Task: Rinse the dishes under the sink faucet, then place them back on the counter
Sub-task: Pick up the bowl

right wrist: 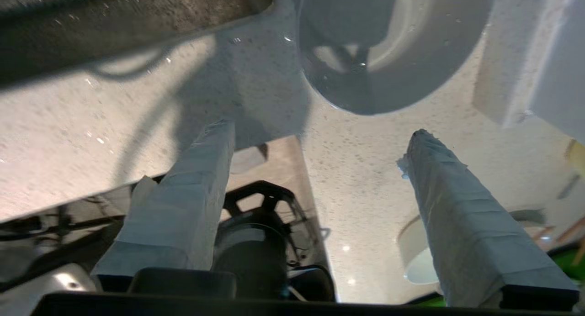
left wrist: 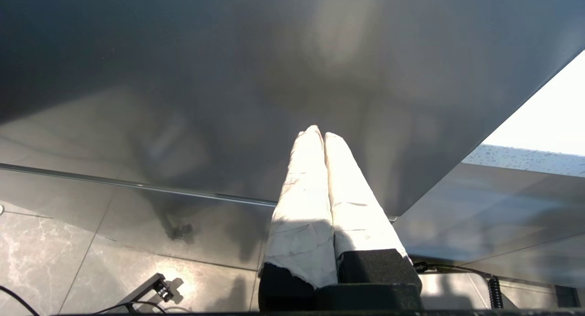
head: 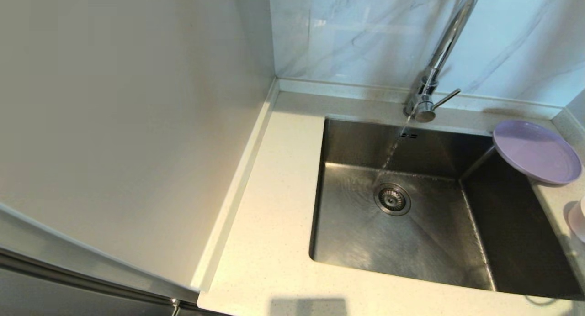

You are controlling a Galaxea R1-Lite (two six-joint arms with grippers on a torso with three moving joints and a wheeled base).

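Note:
Next, my right gripper grabs the bowl by its thin rim (right wrist: 368, 112), since the bowl spreads wide across its round body (right wrist: 397, 36).
The chrome faucet (head: 441, 55) is running; a thin stream falls into the steel sink (head: 356, 243) near the drain. The lilac plate (head: 537, 151) rests on the cream counter (head: 274, 206) at the sink's far right corner, overhanging the basin. The pale pink bowl (head: 578, 218) shows only partly at the right edge. Neither arm appears in the head view. My right gripper (right wrist: 320, 129) is open and empty above the counter, short of the plate (right wrist: 388, 46), with a clear bowl just ahead of the fingers. My left gripper (left wrist: 320, 131) is shut and empty, parked low.
A tall pale wall panel (head: 114, 101) bounds the counter on the left, and a marble backsplash (head: 365, 33) rises behind it. The faucet's side lever (head: 447, 98) points right. In front of the left gripper is a grey cabinet front (left wrist: 228, 78), above floor tiles.

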